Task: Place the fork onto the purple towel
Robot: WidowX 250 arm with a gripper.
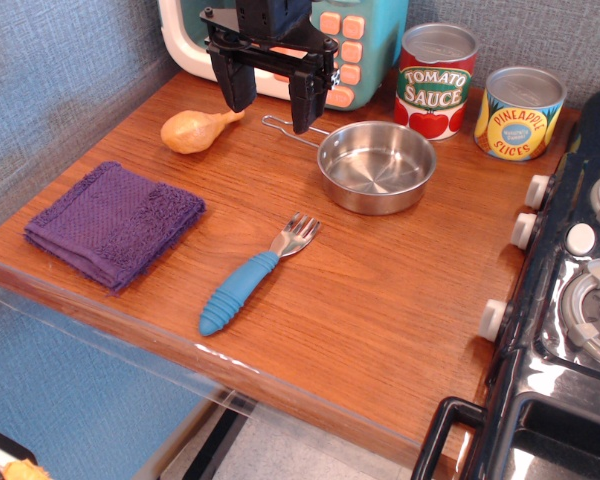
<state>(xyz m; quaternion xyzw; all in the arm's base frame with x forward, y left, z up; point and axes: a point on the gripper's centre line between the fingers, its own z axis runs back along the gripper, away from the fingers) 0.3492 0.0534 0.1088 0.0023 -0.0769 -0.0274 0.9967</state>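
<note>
Next, my gripper grabs the fork by its ribbed blue handle (238,291), to place the fork onto the purple towel (113,222).
The fork (250,280) lies flat on the wooden table, its ribbed blue handle pointing to the front left and its silver tines to the back right. The purple towel (113,222) lies folded at the left front of the table, a hand's width left of the fork. My gripper (272,108) hangs open and empty above the back of the table, well behind the fork and towel, with its two black fingers pointing down.
A steel pan (376,165) with a thin wire handle sits right of the gripper. A toy chicken drumstick (197,129) lies to its left. A tomato sauce can (435,80), a pineapple can (520,113) and a toy microwave (355,40) stand at the back. A toy stove (580,290) borders the right.
</note>
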